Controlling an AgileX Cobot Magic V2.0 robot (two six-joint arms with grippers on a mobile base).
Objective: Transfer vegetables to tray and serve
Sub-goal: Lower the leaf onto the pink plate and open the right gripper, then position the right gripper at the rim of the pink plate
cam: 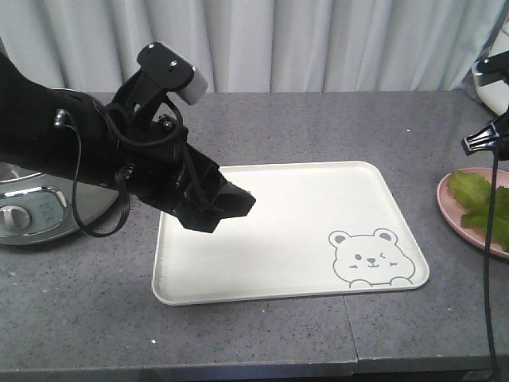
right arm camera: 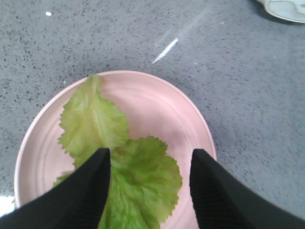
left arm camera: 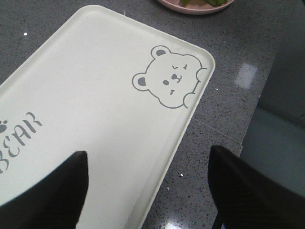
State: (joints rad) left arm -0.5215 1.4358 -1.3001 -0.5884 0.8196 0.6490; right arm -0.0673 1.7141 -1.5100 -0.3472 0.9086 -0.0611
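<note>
My right gripper will next grab the pink plate by its rim [right arm camera: 204,126], so that the lettuce on the plate can be served on the tray.
The vegetables [right arm camera: 95,119], green crinkled lettuce leaves, lie on a round pink plate [right arm camera: 162,102] at the table's right edge [cam: 457,215]. My right gripper [right arm camera: 150,164] is open just above them, one finger on each side of the nearer leaf, with nothing held. The cream-white tray [cam: 302,207] with its bear drawing [left arm camera: 169,78] lies bare in the middle of the table. My left gripper [cam: 235,204] hangs open over the tray's left part; in its wrist view one finger [left arm camera: 57,191] is over the tray and the other [left arm camera: 248,191] over the counter.
A silver appliance [cam: 32,211] stands at the left, partly behind my left arm. A white object [cam: 495,79] sits at the back right. The grey counter [cam: 262,342] ends close in front of the tray. A curtain hangs behind.
</note>
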